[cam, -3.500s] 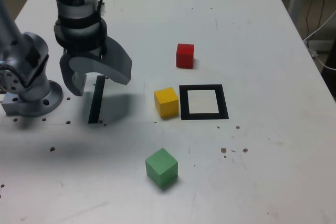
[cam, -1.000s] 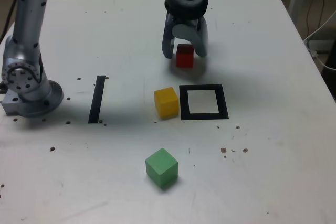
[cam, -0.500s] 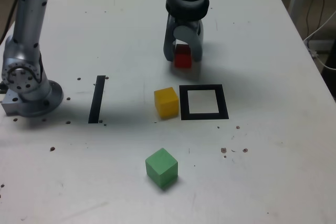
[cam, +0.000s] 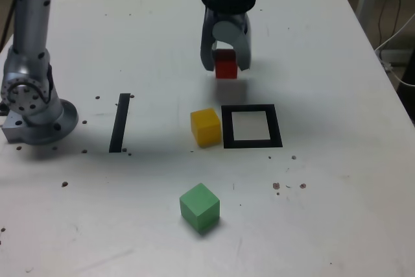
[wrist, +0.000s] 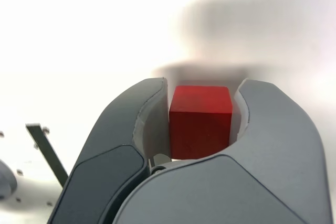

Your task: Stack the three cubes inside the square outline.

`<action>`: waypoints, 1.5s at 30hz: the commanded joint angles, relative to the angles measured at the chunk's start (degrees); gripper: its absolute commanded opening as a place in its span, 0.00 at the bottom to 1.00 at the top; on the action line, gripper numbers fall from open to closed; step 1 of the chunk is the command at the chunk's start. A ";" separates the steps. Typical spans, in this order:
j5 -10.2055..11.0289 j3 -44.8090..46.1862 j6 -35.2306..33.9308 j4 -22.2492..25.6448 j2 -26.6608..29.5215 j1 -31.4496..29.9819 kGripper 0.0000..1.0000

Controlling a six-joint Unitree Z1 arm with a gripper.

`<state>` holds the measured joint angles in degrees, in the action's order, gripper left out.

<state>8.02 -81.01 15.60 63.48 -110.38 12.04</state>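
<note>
My gripper holds the red cube [cam: 225, 65] behind the square outline [cam: 251, 126], where the cube hangs. I should keep my gripper closed, move about 12 cm across to the square outline and lower about 4 cm, and only then let go of the cube.
My gripper [cam: 225, 63] is shut on the red cube [cam: 225, 65], holding it just above the table at the back of the scene; a shadow lies under it. The wrist view shows the red cube [wrist: 200, 120] pinched between the two grey fingers of the gripper [wrist: 201, 106]. In front of it, toward the exterior view's right, lies the square outline [cam: 251, 126] of black tape with nothing inside. The yellow cube [cam: 205, 126] sits against the outline's left side in the exterior view. The green cube [cam: 199, 207] rests alone nearer the front edge.
A single straight black tape strip [cam: 120, 122] lies on the exterior view's left, next to the arm's grey base [cam: 32, 105]. The white table [cam: 337, 180] carries small dark specks. Cables hang past the table's right edge in the exterior view.
The gripper came over from the tape strip to the red cube, closed its fingers on it, and has lifted it slightly off the table.
</note>
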 commanded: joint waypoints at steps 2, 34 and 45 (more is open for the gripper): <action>0.90 -0.85 -5.30 2.13 1.70 -3.99 0.19; -2.96 -1.67 -18.18 -0.60 -5.29 -17.88 0.19; -4.21 0.36 -17.36 -4.34 -5.59 -17.93 0.19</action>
<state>3.59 -80.80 -1.85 59.31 -115.78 -5.88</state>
